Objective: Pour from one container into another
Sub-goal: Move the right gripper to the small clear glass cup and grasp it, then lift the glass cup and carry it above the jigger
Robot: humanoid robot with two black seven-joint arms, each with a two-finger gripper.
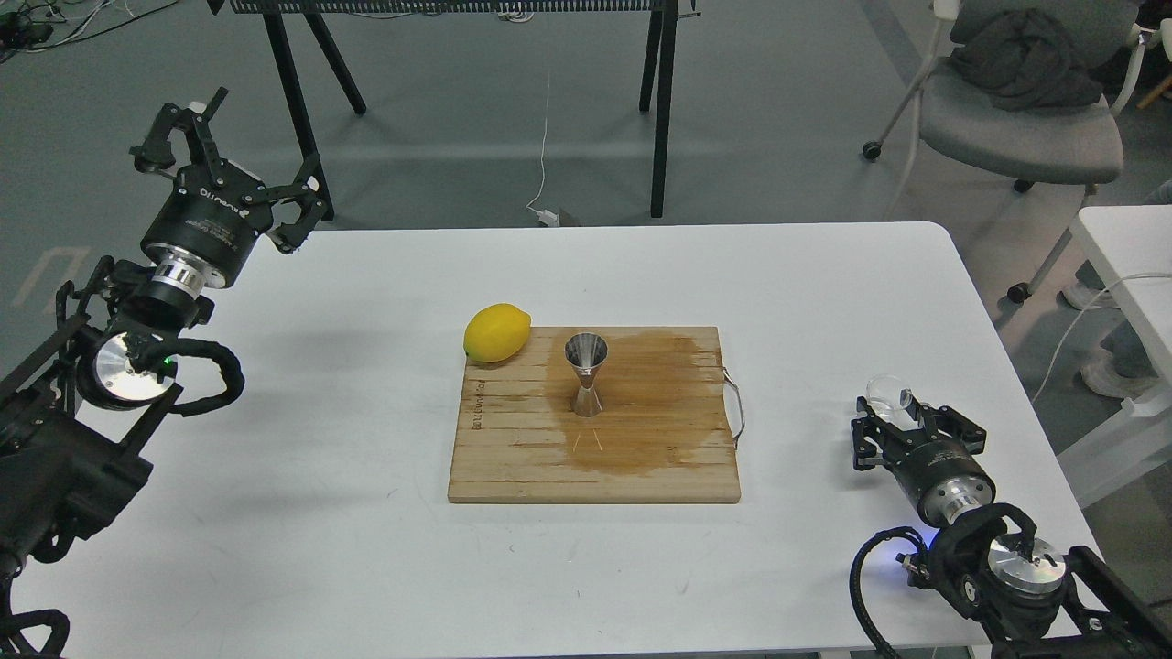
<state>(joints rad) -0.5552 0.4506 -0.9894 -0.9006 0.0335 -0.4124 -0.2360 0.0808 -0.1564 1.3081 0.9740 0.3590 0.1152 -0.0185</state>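
My right gripper will pour into the metal jigger [586, 373], so it will grab the small glass cup by its side [887, 401] next.
The small clear glass cup [888, 391] stands on the white table [366, 567] at the right, well off the board. My right gripper [893, 410] is partly closed right in front of it, its fingers reaching to either side of the cup's near part; whether they touch it is unclear. The shiny metal jigger [586, 373] stands upright in the middle of the wooden cutting board [513, 458], on a large wet brown stain. My left gripper [247, 146] is open and held high beyond the table's far left corner, holding nothing.
A yellow lemon [496, 333] lies at the board's far left corner. The board has a wire handle [735, 412] on its right side. A grey chair [1016, 119] and black trestle legs [659, 110] stand beyond the table; another white table [1131, 265] is at the right.
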